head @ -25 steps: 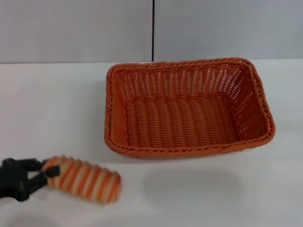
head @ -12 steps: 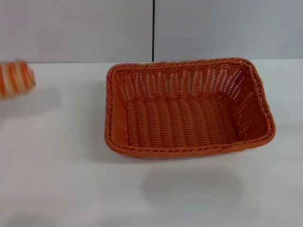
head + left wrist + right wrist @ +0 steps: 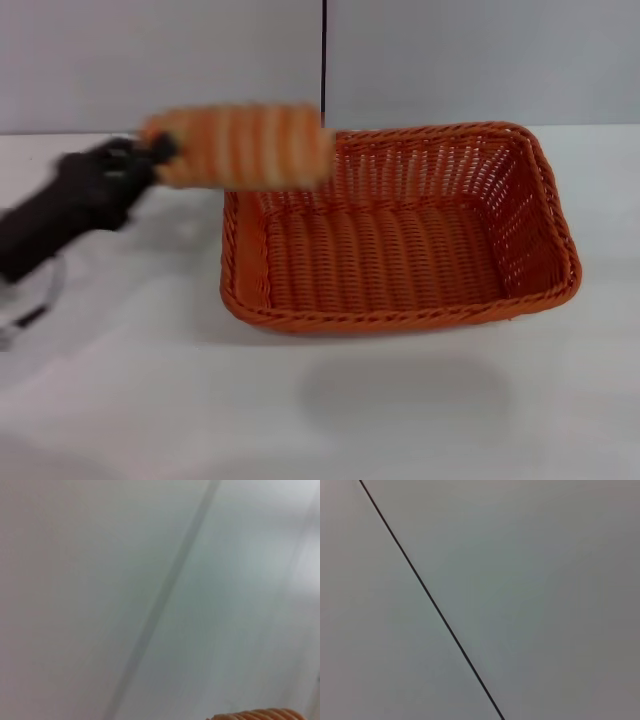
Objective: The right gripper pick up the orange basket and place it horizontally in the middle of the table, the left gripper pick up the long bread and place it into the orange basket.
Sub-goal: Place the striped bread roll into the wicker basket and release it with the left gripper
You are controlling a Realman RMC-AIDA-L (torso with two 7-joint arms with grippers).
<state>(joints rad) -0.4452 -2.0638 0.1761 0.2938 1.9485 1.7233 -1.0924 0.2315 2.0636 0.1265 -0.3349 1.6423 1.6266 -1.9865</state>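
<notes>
The long bread (image 3: 238, 146) is hanging above the basket's rim at its corner (image 3: 232, 200) in the head view. It would miss if my left gripper opened now, so I should first lower the bread about 6 cm and move it about 2 cm across, toward the middle of the basket, then let go.
The orange basket (image 3: 400, 228) lies lengthwise across the middle of the white table (image 3: 400, 410), with nothing inside it. In the head view the long bread (image 3: 238, 146), cream with orange stripes, hangs in the air above the basket's far left corner. My left gripper (image 3: 158, 152) is shut on the bread's left end, its black arm reaching in from the left. A sliver of the bread (image 3: 260, 715) shows at the edge of the left wrist view. My right gripper is out of view.
A grey wall with a dark vertical seam (image 3: 324, 60) stands behind the table. The right wrist view shows only that wall and its seam (image 3: 430, 600).
The left gripper has lifted the long bread from the table's near left, swung it up along the left side, and now carries it rightward over the basket's far left corner.
</notes>
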